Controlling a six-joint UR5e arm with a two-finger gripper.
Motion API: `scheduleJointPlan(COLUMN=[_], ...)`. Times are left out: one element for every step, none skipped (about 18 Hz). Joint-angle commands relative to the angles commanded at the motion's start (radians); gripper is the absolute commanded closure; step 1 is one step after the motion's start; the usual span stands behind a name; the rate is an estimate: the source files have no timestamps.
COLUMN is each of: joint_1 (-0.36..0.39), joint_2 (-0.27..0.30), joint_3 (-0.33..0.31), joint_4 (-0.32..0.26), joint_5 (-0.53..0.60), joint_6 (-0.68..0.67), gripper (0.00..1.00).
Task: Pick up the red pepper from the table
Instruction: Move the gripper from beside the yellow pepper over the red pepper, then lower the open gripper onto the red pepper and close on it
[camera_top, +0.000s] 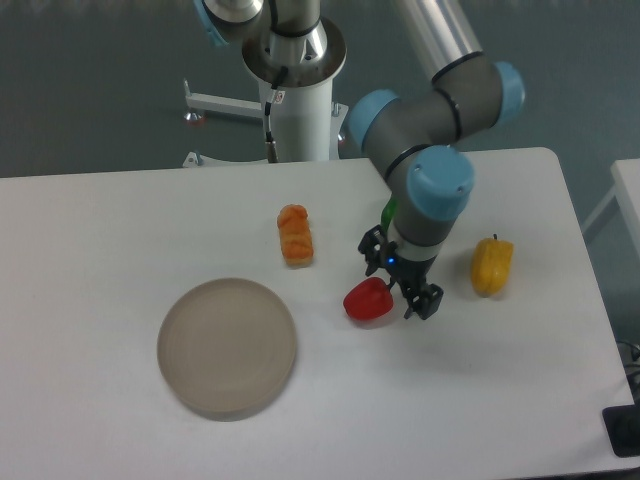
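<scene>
The red pepper needs to be picked up from the table, so my gripper will next grab the pepper by its rounded red body (369, 300).
The red pepper (365, 301) lies on the white table (120, 220), right of the plate and near the middle. My gripper (400, 275) hangs just to the pepper's right and slightly above it, its dark fingers spread apart with nothing between them. One finger (372, 250) shows above the pepper and the other finger (428, 301) to its lower right. The pepper's stem side is covered by the gripper body.
A yellow pepper (491, 265) lies to the right. A green pepper (388, 212) is mostly hidden behind the arm's wrist. An orange item (295, 234) sits upper left of the red pepper. A round grey-beige plate (227, 347) stands at the left front.
</scene>
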Motion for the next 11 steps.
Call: scheduleJointPlan(joint_1=[-0.006, -0.008, -0.009, -0.011, -0.017, -0.020, -0.022, -0.022, -0.022, -0.022, -0.020], joint_2=[-0.005, -0.008, -0.012, -0.015, -0.017, -0.028, -0.034, -0.040, -0.043, -0.043, -0.043], joint_3=[-0.008, -0.011, -0.014, -0.014, -0.014, -0.014, -0.014, -0.014, -0.012, -0.011, -0.011], joint_4=[0.002, 0.002, 0.002, 0.003, 0.005, 0.006, 0.011, 0.012, 0.011, 0.011, 0.009], joint_5=[0.008, 0.011, 0.012, 0.012, 0.012, 0.012, 0.012, 0.012, 0.012, 0.014, 0.014], joint_6=[-0.003, -0.002, -0.003, -0.005, -0.003, -0.003, -0.003, -0.003, 0.000, 0.005, 0.006], gripper=[0.00, 0.00, 0.00, 0.00, 0.00, 0.00, 0.00, 0.00, 0.00, 0.00, 0.01])
